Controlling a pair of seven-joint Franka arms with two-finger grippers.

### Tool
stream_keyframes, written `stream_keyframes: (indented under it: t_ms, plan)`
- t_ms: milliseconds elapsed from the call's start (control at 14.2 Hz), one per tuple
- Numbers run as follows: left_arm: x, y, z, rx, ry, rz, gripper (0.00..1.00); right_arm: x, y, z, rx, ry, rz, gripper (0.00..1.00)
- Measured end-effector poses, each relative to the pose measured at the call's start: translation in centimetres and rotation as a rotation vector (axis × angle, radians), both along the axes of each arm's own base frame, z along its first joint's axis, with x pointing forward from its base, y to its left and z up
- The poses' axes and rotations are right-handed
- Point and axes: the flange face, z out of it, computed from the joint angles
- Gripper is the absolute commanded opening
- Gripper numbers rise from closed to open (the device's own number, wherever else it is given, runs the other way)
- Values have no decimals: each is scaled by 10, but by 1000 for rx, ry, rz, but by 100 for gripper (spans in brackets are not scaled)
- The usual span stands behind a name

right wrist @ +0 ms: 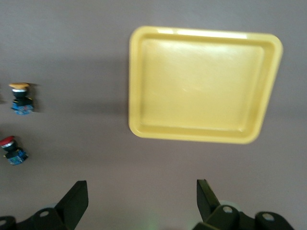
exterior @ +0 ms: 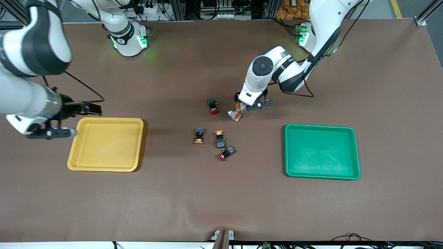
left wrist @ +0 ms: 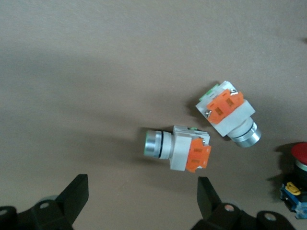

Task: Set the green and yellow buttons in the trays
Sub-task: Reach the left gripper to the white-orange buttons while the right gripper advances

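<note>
I need to pick up the whitish-grey button end to end, with one finger at its silver cap point(left wrist: 153, 143) and the other at its orange section, with my left gripper next, then put it in the green tray.
Two whitish-grey buttons with orange sections lie on their sides mid-table, one point(exterior: 235, 116) point(left wrist: 180, 147) in the open, the other point(left wrist: 229, 115) next to it and partly under my left gripper in the front view. My left gripper point(exterior: 254, 106) point(left wrist: 143, 196) is open and empty, low over them. Two black buttons with orange-yellow caps point(exterior: 199, 135) point(exterior: 219, 138) lie nearer the front camera. The yellow tray point(exterior: 105, 144) point(right wrist: 204, 84) and the green tray point(exterior: 322, 151) are both empty. My right gripper point(exterior: 81, 120) point(right wrist: 142, 196) is open and empty, over the table at the yellow tray's outer edge.
Two black buttons with red caps lie among the others: one point(exterior: 213, 106) point(left wrist: 300, 153) beside the whitish-grey pair, one point(exterior: 226, 153) nearest the front camera. The right wrist view also shows an orange-yellow-capped button point(right wrist: 20, 98) and a red-capped one point(right wrist: 12, 149).
</note>
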Motion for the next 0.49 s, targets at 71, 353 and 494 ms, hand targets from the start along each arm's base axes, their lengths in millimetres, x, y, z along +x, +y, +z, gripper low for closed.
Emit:
stream_keyframes:
  t_ms: [71, 353, 494]
  plan:
    - [0, -5, -6, 4, -4, -13, 100, 0, 17, -4, 21, 0, 16, 100]
    - [5, -17, -22, 13, -23, -58, 100, -4, 61, -13, 165, 39, 17, 100]
    - [6, -19, -32, 20, -23, -56, 100, -4, 88, -21, 217, 39, 34, 100]
